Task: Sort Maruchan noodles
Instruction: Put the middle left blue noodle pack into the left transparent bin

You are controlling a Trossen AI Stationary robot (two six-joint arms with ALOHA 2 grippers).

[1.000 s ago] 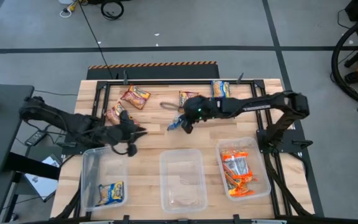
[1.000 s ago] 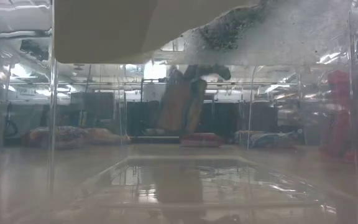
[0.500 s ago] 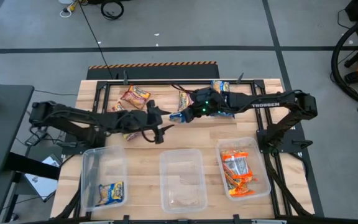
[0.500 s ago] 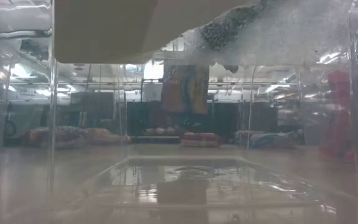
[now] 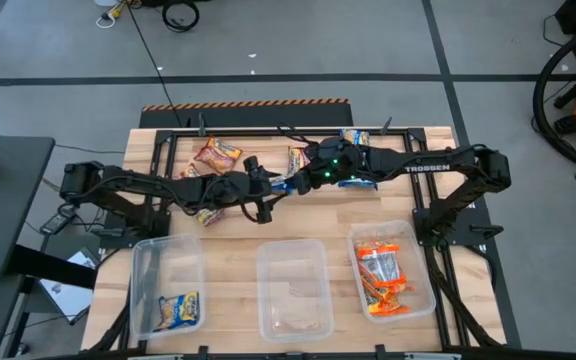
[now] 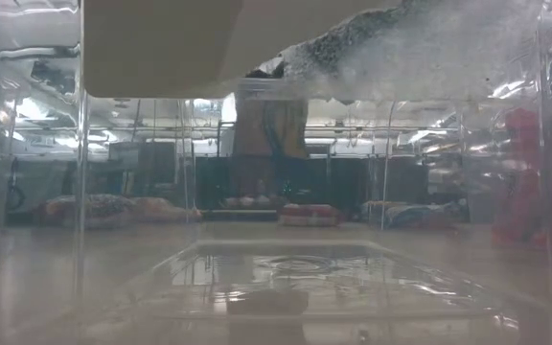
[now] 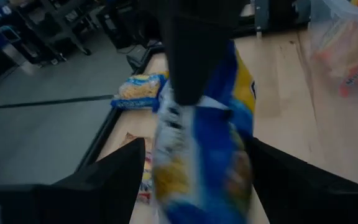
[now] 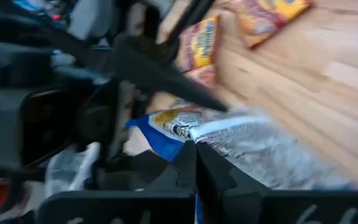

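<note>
The left gripper grabs the blue-and-white packet by its yellow-patched end (image 7: 173, 179) next to bin it beside the blue-yellow packet.
A blue-and-white Maruchan noodle packet (image 5: 284, 184) hangs over the table's middle, with my right gripper (image 5: 298, 183) shut on it. My left gripper (image 5: 265, 197) stands open just left of it. In the left wrist view its two fingers (image 7: 120, 171) stand on either side of the packet (image 7: 204, 149), apart from it. Red-brown packets (image 5: 218, 155), an orange-yellow one (image 5: 298, 158) and a blue one (image 5: 356, 140) lie flat on the far part of the table. My right gripper pinches the packet's upper end (image 8: 194, 134) between its two shut fingers (image 7: 194, 56). The fingers come from the table's right side. The packet (image 6: 271, 129) hangs below them, upright and clear of the table.
Three clear bins stand along the near edge. The left bin (image 5: 153, 265) holds a blue-yellow packet (image 5: 178, 310). The middle bin (image 5: 293, 250) stands between them. The right bin (image 5: 423, 265) holds several orange packets (image 5: 380, 270). Bare wood lies between the bins and my grippers.
My left gripper has gone toward the table's right and far edges, up to the hanging packet. My right gripper has lifted the blue-and-white packet and drawn it a little toward the far edge; the packet has gone from tilted to hanging upright.
</note>
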